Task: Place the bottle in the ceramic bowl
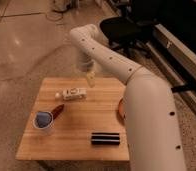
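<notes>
I should next use my gripper to grab the small whitish bottle by its body (76,94), so that I can put the bottle in the ceramic bowl (120,111).
The bottle (73,93), small and whitish with a pale label, lies on its side at the back of the wooden table (81,130). My gripper (91,79) hangs open just right of the bottle and a little behind it, over the table's far edge, holding nothing. My white arm crosses the right side of the view and hides most of the ceramic bowl; only an orange-red sliver of the ceramic bowl (120,111) shows at the arm's left edge.
A white cup with blue contents (43,121) stands front left, with a small reddish-brown object (57,111) beside it. A black rectangular bar (106,138) lies near the front edge. A black office chair (123,30) stands behind the table.
</notes>
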{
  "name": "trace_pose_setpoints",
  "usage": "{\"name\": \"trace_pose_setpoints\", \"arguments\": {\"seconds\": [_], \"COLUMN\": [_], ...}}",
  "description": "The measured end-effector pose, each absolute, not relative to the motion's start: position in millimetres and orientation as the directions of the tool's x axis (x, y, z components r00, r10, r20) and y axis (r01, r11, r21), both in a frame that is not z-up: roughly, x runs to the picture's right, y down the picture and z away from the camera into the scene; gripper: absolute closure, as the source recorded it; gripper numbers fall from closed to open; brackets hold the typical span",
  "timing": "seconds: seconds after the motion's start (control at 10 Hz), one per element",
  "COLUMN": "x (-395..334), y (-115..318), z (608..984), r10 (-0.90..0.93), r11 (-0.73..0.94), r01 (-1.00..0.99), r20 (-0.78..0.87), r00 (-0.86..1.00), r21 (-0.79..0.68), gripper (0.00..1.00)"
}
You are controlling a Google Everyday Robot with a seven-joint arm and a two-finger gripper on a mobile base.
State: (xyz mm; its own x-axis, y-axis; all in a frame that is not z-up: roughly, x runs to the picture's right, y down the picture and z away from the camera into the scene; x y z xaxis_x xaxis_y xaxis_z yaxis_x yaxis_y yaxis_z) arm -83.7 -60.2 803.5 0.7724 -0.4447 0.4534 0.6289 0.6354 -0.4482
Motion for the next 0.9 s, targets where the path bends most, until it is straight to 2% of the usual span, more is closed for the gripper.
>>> {"name": "trace_pose_setpoints", "arguments": {"seconds": [0.9], "x": [-176], "y": [-38], "z": [881], "r10": [-0.374], "r11": [0.648], "r01": [0.597], "r20": [0.486], "r00": [0.790], "r21": [-0.472], "gripper": [0.20]}}
